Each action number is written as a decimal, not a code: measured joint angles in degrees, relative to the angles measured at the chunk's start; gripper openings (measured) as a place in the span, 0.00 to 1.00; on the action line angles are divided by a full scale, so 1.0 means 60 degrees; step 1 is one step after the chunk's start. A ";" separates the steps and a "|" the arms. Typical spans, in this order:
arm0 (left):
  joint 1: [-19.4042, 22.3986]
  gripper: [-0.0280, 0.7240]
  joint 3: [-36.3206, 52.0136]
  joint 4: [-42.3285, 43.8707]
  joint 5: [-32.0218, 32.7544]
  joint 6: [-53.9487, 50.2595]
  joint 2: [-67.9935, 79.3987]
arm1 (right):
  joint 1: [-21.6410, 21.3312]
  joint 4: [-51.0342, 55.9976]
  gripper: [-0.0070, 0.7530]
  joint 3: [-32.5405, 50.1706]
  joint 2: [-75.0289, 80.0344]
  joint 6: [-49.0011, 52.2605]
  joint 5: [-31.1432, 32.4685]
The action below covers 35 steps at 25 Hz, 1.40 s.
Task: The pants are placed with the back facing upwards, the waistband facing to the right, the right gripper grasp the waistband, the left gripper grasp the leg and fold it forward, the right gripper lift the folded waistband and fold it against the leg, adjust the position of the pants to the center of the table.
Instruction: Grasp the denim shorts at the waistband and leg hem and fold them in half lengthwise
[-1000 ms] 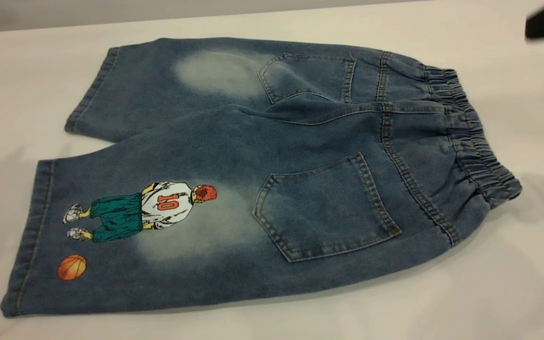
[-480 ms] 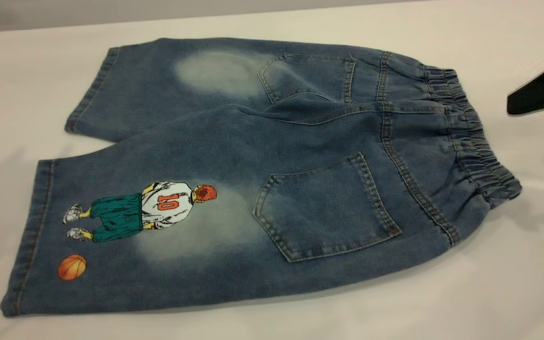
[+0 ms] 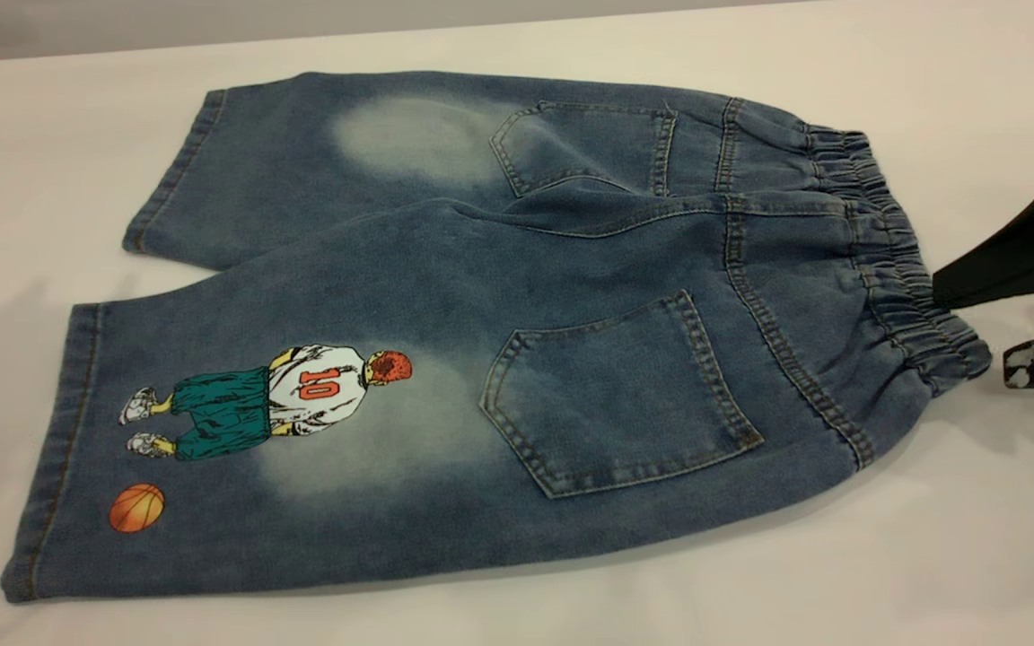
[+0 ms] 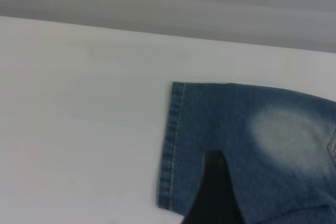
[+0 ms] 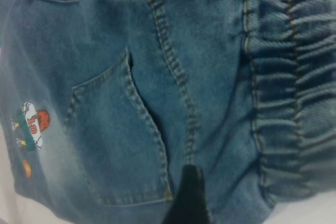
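Note:
The printed leg still has to be folded over the plain leg [image 3: 298, 161]. My right gripper needs to grab the waistband's corner [image 3: 950, 351] beside the printed leg next.
The pants [image 3: 571, 296] lie flat on the table [image 3: 840, 574], back up, two patch pockets showing. The waistband [image 3: 880, 233] points right. The leg [image 3: 239, 467] with the number 10 player print is nearest the front edge. My right gripper [image 3: 973, 334] is open at the waistband's near corner: one black finger [image 3: 1002, 260] touches the band and the other lies just beyond it on the cloth. In the right wrist view the waistband [image 5: 299, 93] and a pocket [image 5: 115, 140] fill the frame. My left gripper [image 4: 247, 200] is outside the exterior view, its camera showing the plain leg [image 4: 220, 129] and its hem.
A pale grey wall band [image 3: 212, 22] runs behind the table's far edge. White cloth surrounds the shorts on all sides. The plain leg [image 3: 302, 170] lies farther back, with a pale faded patch [image 3: 409, 135].
My right gripper has come down and to the left from the upper right corner to the waistband's near corner. The shorts have not moved.

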 joint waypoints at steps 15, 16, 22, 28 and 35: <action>0.0000 0.71 0.0000 0.0000 0.0000 0.0000 0.0000 | 0.0010 0.1586 0.78 -0.0011 0.1434 -0.0561 0.1024; 0.0000 0.71 0.0000 0.0000 0.0000 0.0000 0.0000 | 0.0010 0.1611 0.78 -0.0011 0.1543 -0.0561 0.1113; 0.0000 0.71 0.0000 0.0000 0.0000 0.0000 0.0000 | 0.0010 0.1577 0.78 -0.0011 0.1937 -0.0561 0.1997; 0.0000 0.71 0.0000 0.0000 0.0000 0.0000 0.0000 | 0.0010 0.1577 0.61 -0.0011 0.1937 -0.0561 0.2034; 0.0000 0.71 0.0000 0.0000 0.0000 0.0000 0.0000 | 0.0010 0.1577 0.17 -0.0011 0.1937 -0.0552 0.1786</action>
